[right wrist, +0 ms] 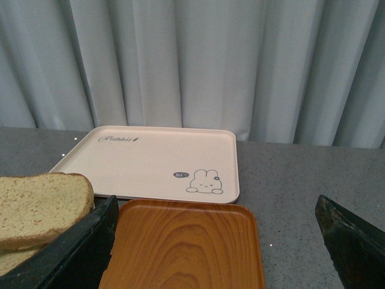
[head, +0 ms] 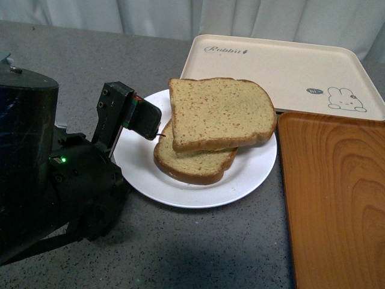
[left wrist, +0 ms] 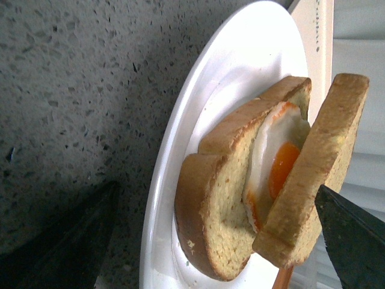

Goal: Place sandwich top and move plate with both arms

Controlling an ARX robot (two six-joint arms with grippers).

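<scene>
The plate should go onto the beige tray (head: 271, 66), so my left gripper will next grab the white plate by its rim (head: 125, 155).
The white plate (head: 180, 186) sits on the grey table. On it lies a thick bread slice (head: 192, 165) with a fried egg (left wrist: 278, 162). The sandwich top (head: 219, 111) rests on them, shifted toward the far right and overhanging. My left gripper (head: 147, 120) is open at the plate's left rim. In the left wrist view the left gripper (left wrist: 215, 188) has its jaws spread either side of the plate (left wrist: 174, 162) and the sandwich top (left wrist: 319, 168). My right gripper (right wrist: 216, 201) is open over the orange tray, with the sandwich top (right wrist: 42, 208) beside one finger (right wrist: 78, 247). The right gripper is out of the front view.
A beige rabbit-print tray (head: 271, 69) lies behind the plate and also shows in the right wrist view (right wrist: 156, 159). An orange wood-grain tray (head: 337, 198) lies right of the plate, close to its rim, and shows in the right wrist view (right wrist: 186, 247). A grey curtain hangs behind.
</scene>
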